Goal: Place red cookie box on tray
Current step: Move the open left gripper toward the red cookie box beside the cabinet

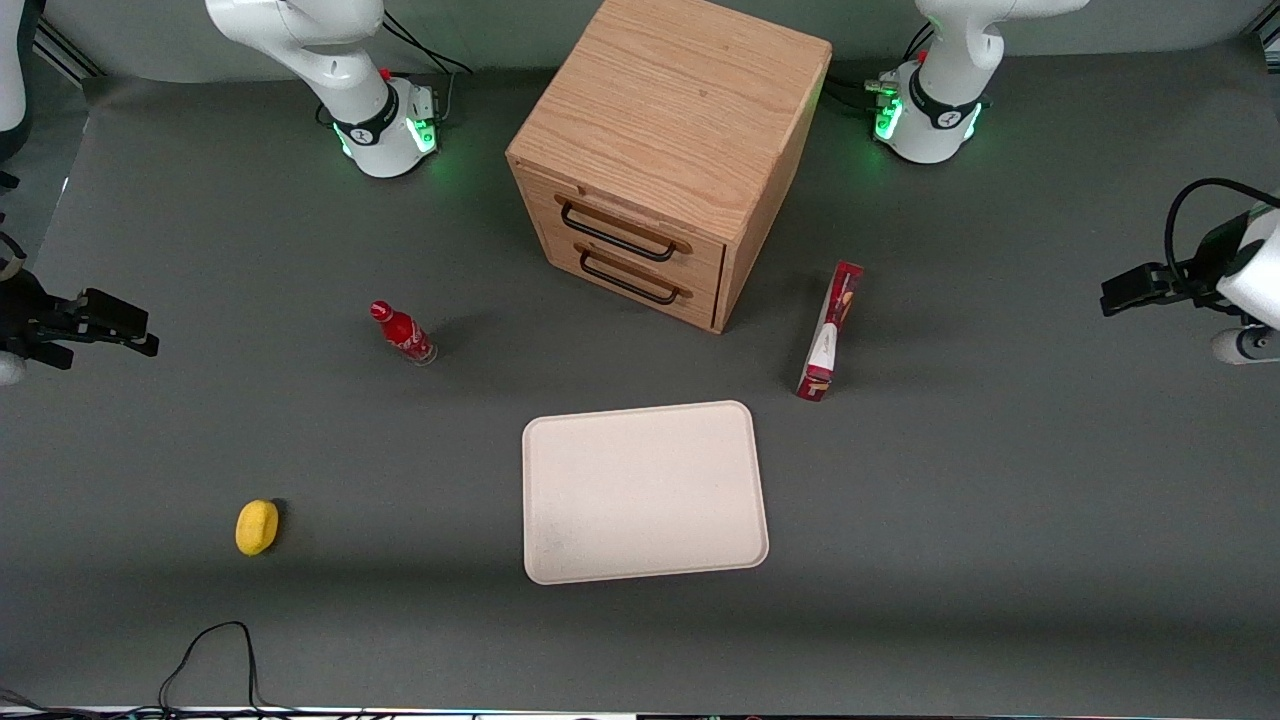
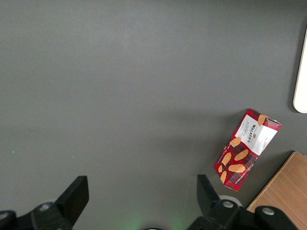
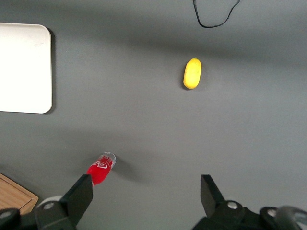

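Observation:
I will next take hold of the red cookie box by its red middle (image 1: 835, 311) beside the white label, so I can put the box on the tray (image 1: 645, 492).
The red cookie box (image 1: 829, 332) (image 2: 247, 148) stands on its long thin edge on the grey table, beside the drawer cabinet and a little farther from the front camera than the tray. The cream tray (image 1: 645, 492) (image 2: 301, 81) lies flat with nothing on it. My gripper (image 1: 1108, 296) (image 2: 141, 196) hovers above bare table toward the working arm's end, well apart from the box. It is open, with nothing between its fingers (image 2: 76, 196).
A wooden drawer cabinet (image 1: 670, 150) (image 2: 285, 191) stands mid-table, both drawers shut. Toward the parked arm's end are a small red bottle (image 1: 402, 333) and a yellow lemon-like object (image 1: 257, 526). A black cable (image 1: 210, 650) loops at the near edge.

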Tool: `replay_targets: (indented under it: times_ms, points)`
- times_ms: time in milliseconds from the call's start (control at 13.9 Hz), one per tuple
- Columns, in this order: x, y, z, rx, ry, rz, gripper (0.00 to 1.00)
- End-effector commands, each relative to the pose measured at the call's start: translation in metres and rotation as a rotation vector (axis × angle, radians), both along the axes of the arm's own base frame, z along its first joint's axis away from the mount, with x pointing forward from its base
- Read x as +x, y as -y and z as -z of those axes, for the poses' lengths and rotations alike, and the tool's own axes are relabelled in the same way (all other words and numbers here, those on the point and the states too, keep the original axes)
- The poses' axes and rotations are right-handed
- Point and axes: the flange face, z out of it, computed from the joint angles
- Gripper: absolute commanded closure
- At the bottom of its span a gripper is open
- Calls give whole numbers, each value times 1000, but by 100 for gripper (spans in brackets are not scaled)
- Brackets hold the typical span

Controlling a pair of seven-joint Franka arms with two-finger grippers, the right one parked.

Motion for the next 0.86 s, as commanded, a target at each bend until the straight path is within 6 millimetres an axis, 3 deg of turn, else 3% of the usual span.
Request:
replay_targets:
  times_ms: [0,576,792]
  points:
    - [0,-2,-6,12,-27,47,0]
    - [-7,14,-12,13,-66,63,0]
    - [-11,43,-9,10,-98,114,0]
